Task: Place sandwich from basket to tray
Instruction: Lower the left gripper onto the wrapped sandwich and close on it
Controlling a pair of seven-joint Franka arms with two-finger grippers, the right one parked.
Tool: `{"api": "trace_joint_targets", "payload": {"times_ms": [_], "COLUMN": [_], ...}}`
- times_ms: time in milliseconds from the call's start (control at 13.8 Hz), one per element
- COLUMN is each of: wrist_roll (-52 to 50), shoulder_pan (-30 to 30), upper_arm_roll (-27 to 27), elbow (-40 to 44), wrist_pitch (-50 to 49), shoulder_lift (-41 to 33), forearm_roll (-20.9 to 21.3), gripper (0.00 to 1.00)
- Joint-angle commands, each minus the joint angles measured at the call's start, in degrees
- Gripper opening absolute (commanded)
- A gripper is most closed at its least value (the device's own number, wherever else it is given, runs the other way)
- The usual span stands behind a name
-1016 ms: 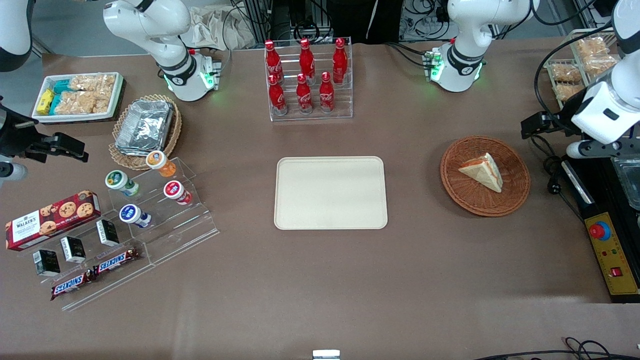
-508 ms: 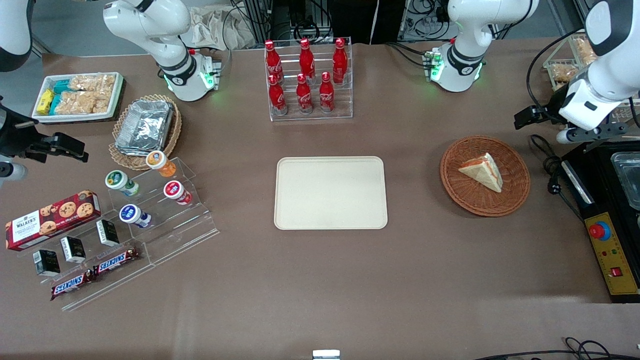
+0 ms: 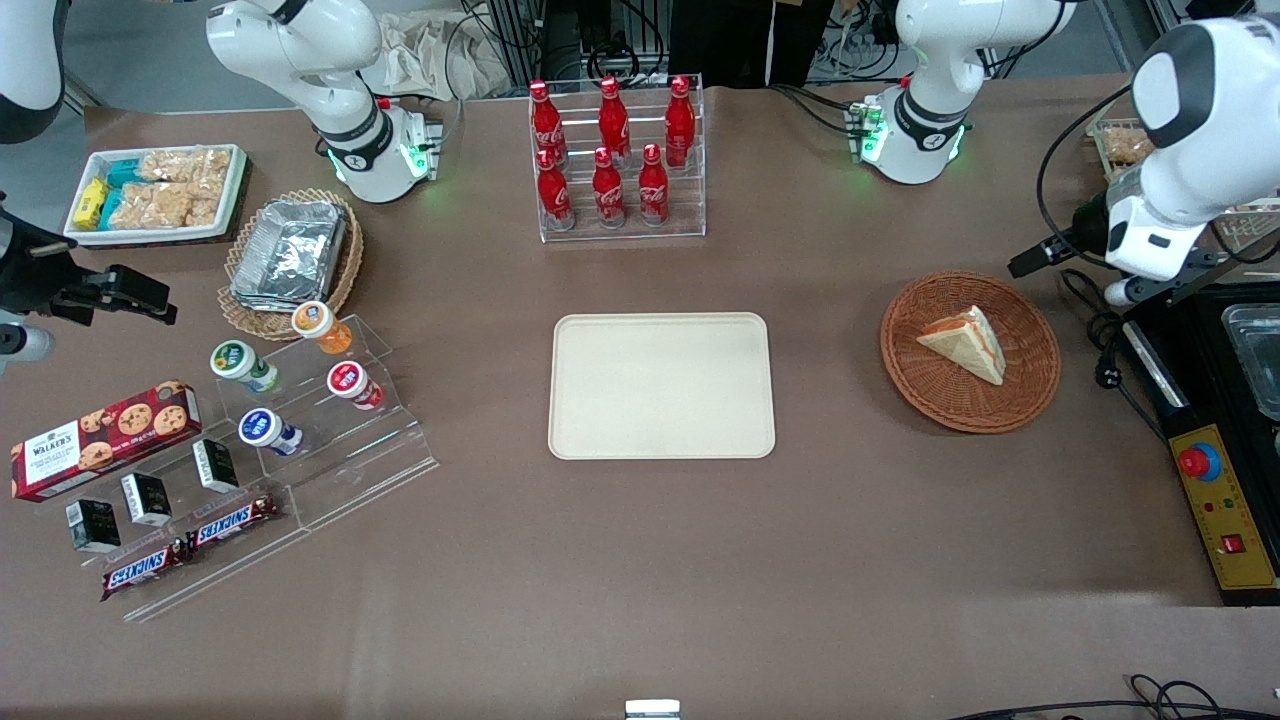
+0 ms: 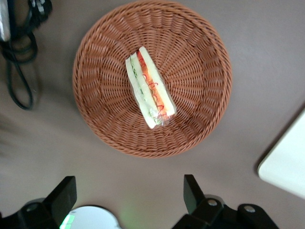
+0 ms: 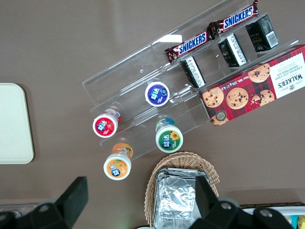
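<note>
To move the sandwich from the basket to the cream tray (image 3: 660, 385), my left gripper next needs to grab the sandwich by its wide end (image 3: 975, 319).
The sandwich (image 3: 963, 343), a pale bread wedge with red and green filling, lies in the round reddish-brown basket (image 3: 940, 410). The cream tray (image 3: 660, 385) lies bare at mid-table, beside the basket toward the parked arm's end. My left gripper (image 3: 1128, 290) hangs high above the table beside the basket, toward the working arm's end. In the left wrist view the gripper (image 4: 128, 195) is open and empty, its fingers (image 4: 66, 192) spread wide, with the sandwich (image 4: 148, 89) and basket (image 4: 100, 119) below and apart from it. The tray's corner (image 4: 286, 162) shows there too.
Black cables (image 3: 1090, 320) and a black control box with a red button (image 3: 1215, 500) lie beside the basket at the working arm's end. A rack of red cola bottles (image 3: 615, 160) stands farther from the camera than the tray. Snack stands (image 3: 290, 440) and a foil-filled tan basket (image 3: 290, 255) sit at the parked arm's end.
My left arm has swung away from the front camera and a little toward the basket. The sandwich, basket and tray have not moved.
</note>
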Motion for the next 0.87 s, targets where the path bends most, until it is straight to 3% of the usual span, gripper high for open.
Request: {"api": "trace_joint_targets", "payload": {"times_ms": [0,290,508,798], "wrist_roll": [-7.4,-10.6,-10.7,-10.7], "shoulder_pan": [0.7,5.3,5.9,5.4], "upper_arm_roll": [-0.4,-0.5,-0.5,-0.5], "elbow": [-3.6,-4.4,-4.4,-4.3], "wrist_pitch": [6.7,11.7,15.7,20.7], "shoulder_lift": [2.9,9.5,13.8,20.2], "forearm_roll": [-1.2,-11.1,-13.4,-20.1], "gripper": [1.00,1.00,1.00,1.00]}}
